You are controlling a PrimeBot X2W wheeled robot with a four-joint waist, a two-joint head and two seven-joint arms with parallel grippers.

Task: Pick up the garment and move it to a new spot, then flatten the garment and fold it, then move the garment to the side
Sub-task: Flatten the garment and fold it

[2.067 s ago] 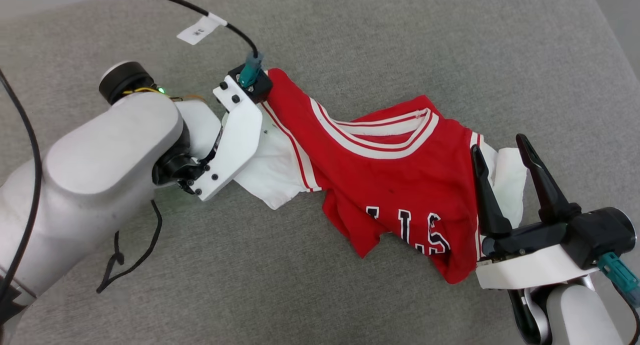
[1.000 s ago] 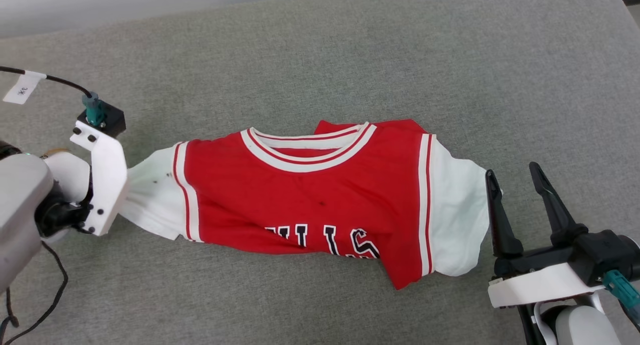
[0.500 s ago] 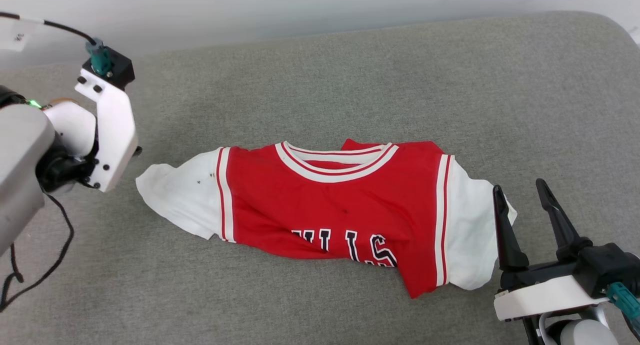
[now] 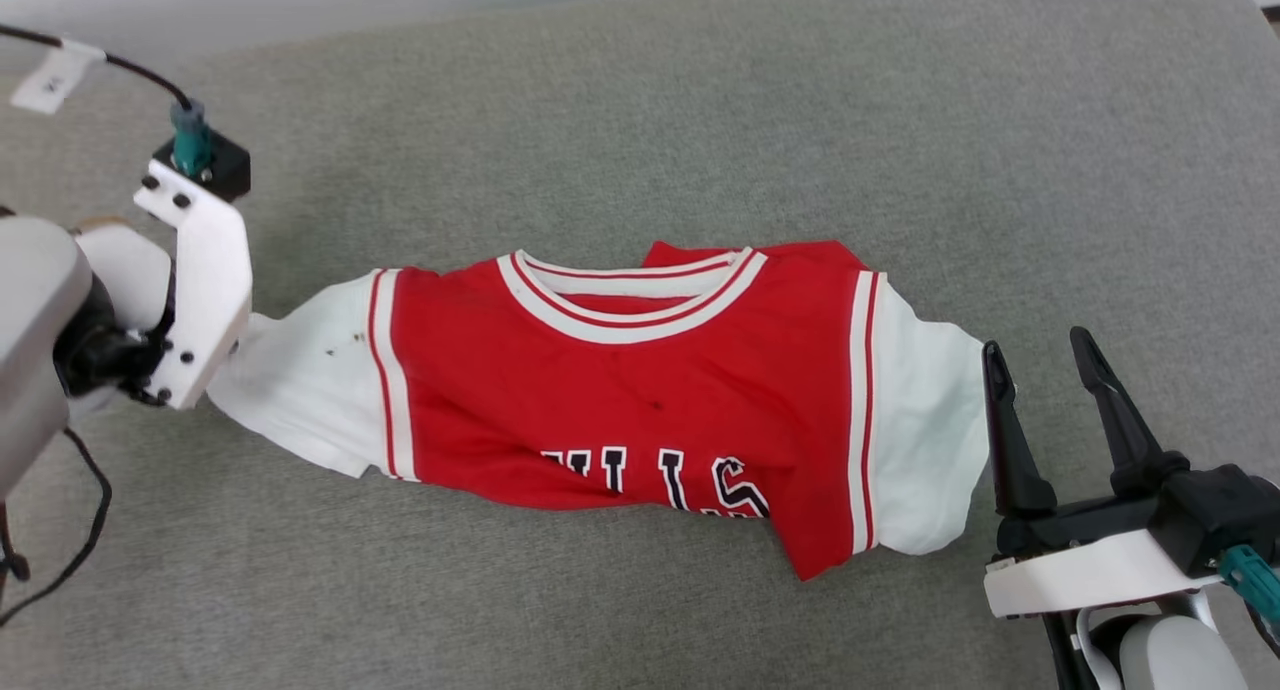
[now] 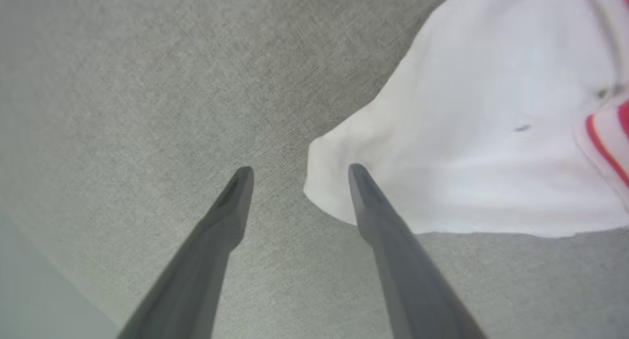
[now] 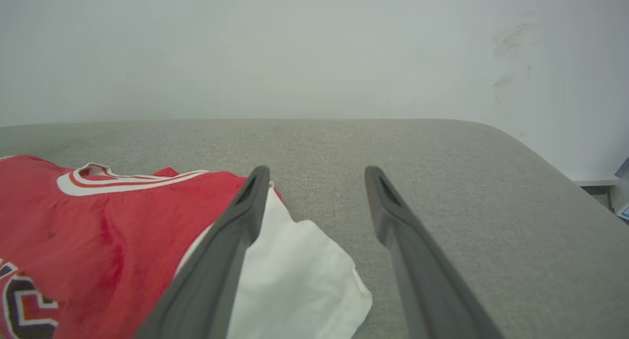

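Observation:
Next, my left gripper grabs the white sleeve by its loose tapered corner (image 5: 323, 177), since the rest of the sleeve spreads flat and wide.
The garment (image 4: 640, 390) lies stretched left to right on the grey padded surface (image 4: 900, 120), collar on the far side. Its red body shows black letters along a bunched lower edge. In the left wrist view my left gripper (image 5: 300, 169) is open, and the corner of the white sleeve (image 5: 467, 132) lies loose by its right finger. In the head view the white wrist mount (image 4: 200, 290) hides those fingers. My right gripper (image 4: 1035, 345) stands open just right of the other white sleeve (image 4: 925, 420). In the right wrist view that gripper (image 6: 317, 169) has the sleeve (image 6: 295, 275) beside its left finger.
A black cable (image 4: 130, 65) with a white tag runs to the left wrist, and another loop hangs at the lower left. The surface ends at a pale wall (image 6: 295, 49) on the far side and rounds off at the right (image 6: 540, 152).
My left gripper has opened and let go of the white sleeve, which now lies on the surface. The right gripper stays open beside the other sleeve. The head view has shifted.

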